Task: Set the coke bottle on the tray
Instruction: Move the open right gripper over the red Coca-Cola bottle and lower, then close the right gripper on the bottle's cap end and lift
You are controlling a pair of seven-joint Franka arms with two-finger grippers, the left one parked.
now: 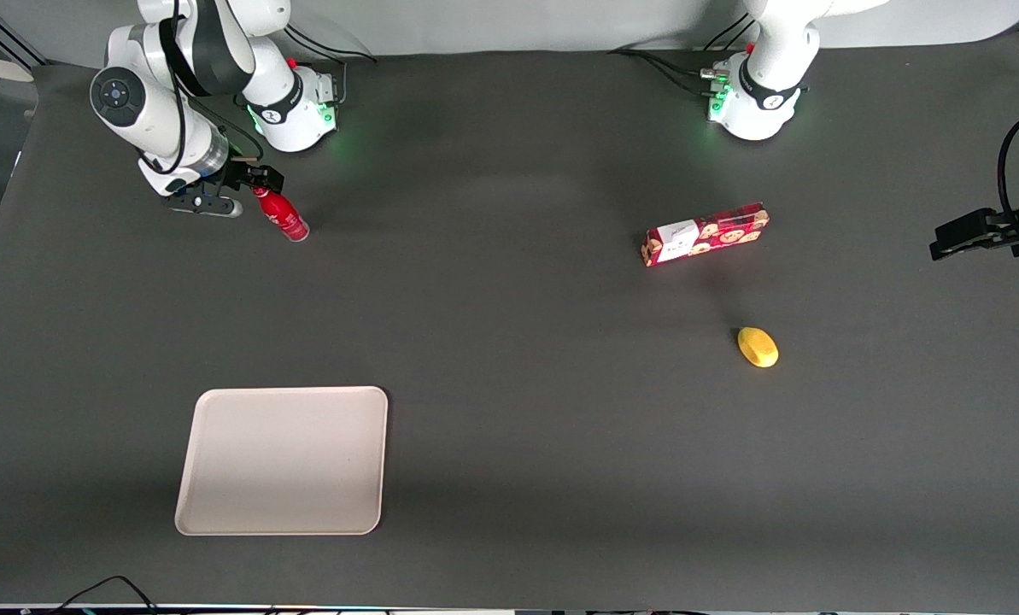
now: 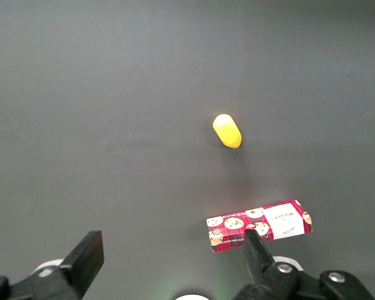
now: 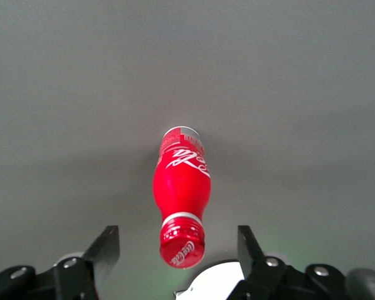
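Observation:
My right gripper grabs the coke bottle by its red cap (image 1: 260, 191) next, to move the bottle onto the beige tray (image 1: 283, 461).
The coke bottle (image 1: 281, 215) is small, slim and red, with a red cap and white script. It stands on the dark table near the working arm's base. My right gripper (image 1: 253, 179) hangs just above the bottle's cap with its fingers open. In the right wrist view the bottle (image 3: 181, 200) shows from above, its cap between the two spread fingers (image 3: 106, 247), with a gap on each side. The gripper (image 3: 178, 240) holds nothing. The beige tray (image 1: 283, 461) lies flat and empty, much nearer the front camera than the bottle.
A red cookie box (image 1: 704, 234) lies toward the parked arm's end of the table, with a yellow lemon-like object (image 1: 758, 347) nearer the camera. Both show in the left wrist view, the box (image 2: 259, 225) and the yellow object (image 2: 227, 130).

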